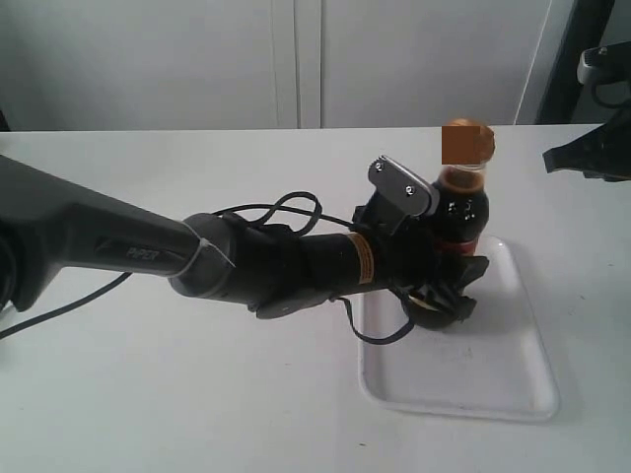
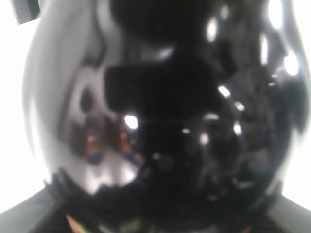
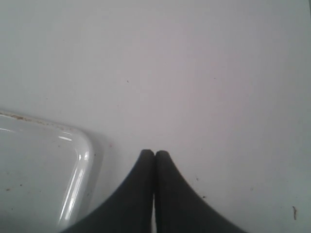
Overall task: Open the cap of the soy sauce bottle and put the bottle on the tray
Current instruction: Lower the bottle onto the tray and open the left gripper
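Observation:
The bottle's dark base sits on the white tray, inside the tray's rim, so it is time for my left gripper to open now.
The soy sauce bottle point(image 1: 461, 212) stands upright on the far part of the white tray point(image 1: 493, 389), its dark liquid showing through the glass. Its golden-brown cap point(image 1: 466, 143) sits on top; whether the lid is flipped up is unclear. My left gripper point(image 1: 452, 288) reaches across from the left and is shut on the bottle's lower body. In the left wrist view the bottle's dark glass point(image 2: 165, 121) fills most of the frame, and the fingers show at the bottom corners. My right gripper point(image 3: 155, 154) is shut on nothing above bare table, beside a tray corner point(image 3: 83, 158). In the exterior view it is the dark shape point(image 1: 554, 161) at the right edge.
The left arm point(image 1: 118, 246) and its cables point(image 1: 286, 209) lie across the white table point(image 1: 197, 394). The tray's near half holds nothing. White cabinet doors point(image 1: 296, 59) stand behind the table.

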